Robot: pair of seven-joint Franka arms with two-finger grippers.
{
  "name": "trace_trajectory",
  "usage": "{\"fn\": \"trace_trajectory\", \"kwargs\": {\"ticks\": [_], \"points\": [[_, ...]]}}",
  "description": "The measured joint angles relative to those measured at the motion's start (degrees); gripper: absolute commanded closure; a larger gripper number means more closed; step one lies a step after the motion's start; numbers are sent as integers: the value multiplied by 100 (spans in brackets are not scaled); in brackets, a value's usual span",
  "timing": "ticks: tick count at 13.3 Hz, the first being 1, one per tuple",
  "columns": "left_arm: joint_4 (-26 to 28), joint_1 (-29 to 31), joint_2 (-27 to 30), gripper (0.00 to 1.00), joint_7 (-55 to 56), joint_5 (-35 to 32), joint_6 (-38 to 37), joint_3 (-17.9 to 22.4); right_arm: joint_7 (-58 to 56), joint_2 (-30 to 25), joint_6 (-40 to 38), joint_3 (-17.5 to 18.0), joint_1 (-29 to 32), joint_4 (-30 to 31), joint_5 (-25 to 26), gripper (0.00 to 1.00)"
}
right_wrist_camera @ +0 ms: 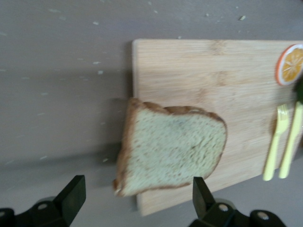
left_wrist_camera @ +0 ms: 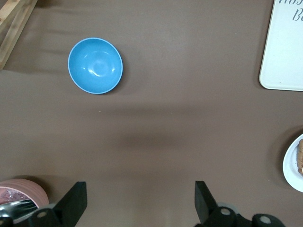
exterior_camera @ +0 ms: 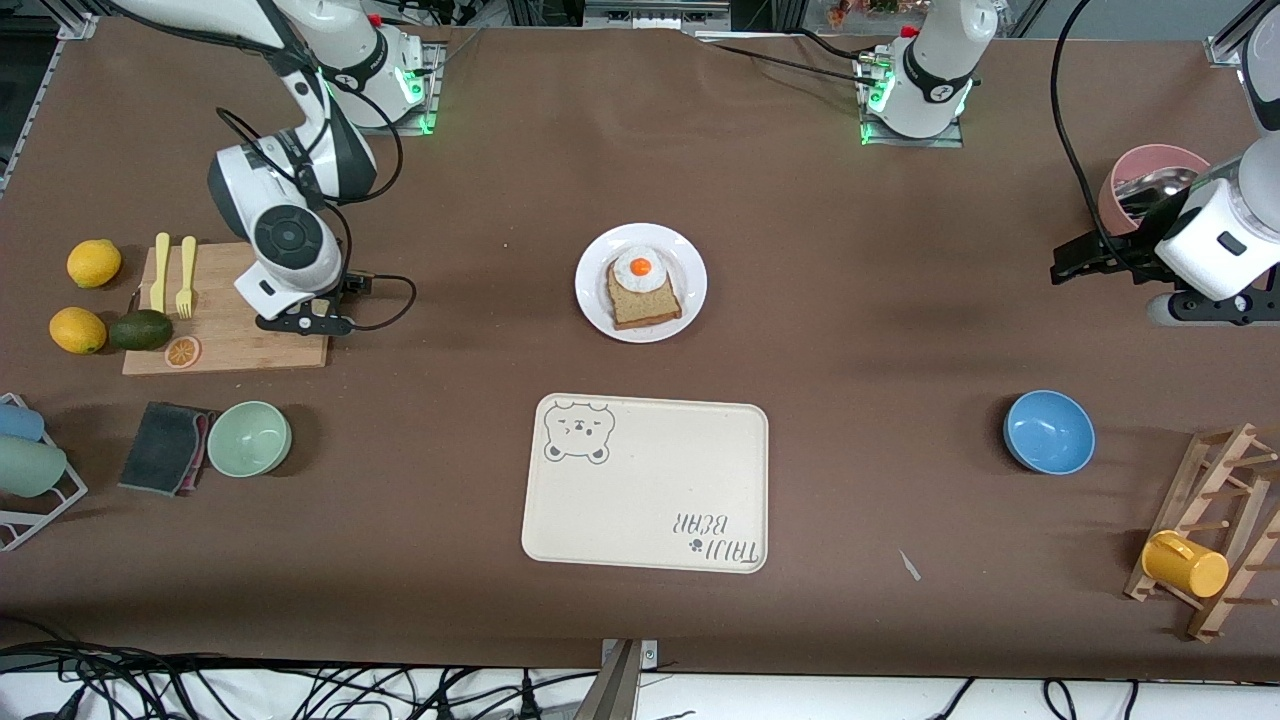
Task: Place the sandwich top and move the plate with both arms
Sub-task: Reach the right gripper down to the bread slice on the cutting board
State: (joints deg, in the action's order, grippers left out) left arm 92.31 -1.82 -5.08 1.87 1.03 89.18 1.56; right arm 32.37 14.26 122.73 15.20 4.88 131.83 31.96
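Note:
The slice's near crust is still below my right gripper's fingers, with table showing between them. My right gripper needs to move down about 4 cm before it closes on the slice.
The sandwich top point(right_wrist_camera: 173, 151) is a plain speckled slice lying on the wooden cutting board point(right_wrist_camera: 189, 75), overhanging the board's corner. My right gripper point(right_wrist_camera: 137, 189) hangs open just over that corner point(exterior_camera: 300, 322), its fingers apart on either side of the slice's edge and not touching it. In the front view the slice is almost hidden under the gripper. The white plate point(exterior_camera: 640, 282) sits mid-table with a bread slice bearing a fried egg point(exterior_camera: 641, 268); its rim shows in the left wrist view point(left_wrist_camera: 292, 165). My left gripper point(exterior_camera: 1075, 262) waits open and empty over bare table point(left_wrist_camera: 140, 194) beside the pink bowl point(exterior_camera: 1150, 180).
The cream bear-print tray point(exterior_camera: 645, 485) lies nearer the camera than the plate. A blue bowl point(exterior_camera: 1048, 431) and a mug rack point(exterior_camera: 1215, 530) are toward the left arm's end. Lemons point(exterior_camera: 93, 263), an avocado point(exterior_camera: 140, 330), a yellow fork and knife, a green bowl point(exterior_camera: 249, 438) and a folded cloth point(exterior_camera: 165, 447) are on and around the board.

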Motion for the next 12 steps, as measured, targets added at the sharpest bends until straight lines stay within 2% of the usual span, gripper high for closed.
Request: {"fn": "trace_trajectory", "kwargs": {"ticks": [2,5,7,10,12], "points": [[0,0,1,0,0,0,-45,0,332,314,40,-1,1,-13,368,1],[0,0,3,0,0,0,-165,0,586,562,58,0,1,-92,448,3],[0,0,6,0,1,0,-228,0,723,570,58,44,0,-101,453,11],[-6,0,22,0,1,0,-334,0,804,590,49,104,-4,-100,553,29],[-14,0,37,0,1,0,-388,0,814,630,37,99,-2,-100,584,35]]}}
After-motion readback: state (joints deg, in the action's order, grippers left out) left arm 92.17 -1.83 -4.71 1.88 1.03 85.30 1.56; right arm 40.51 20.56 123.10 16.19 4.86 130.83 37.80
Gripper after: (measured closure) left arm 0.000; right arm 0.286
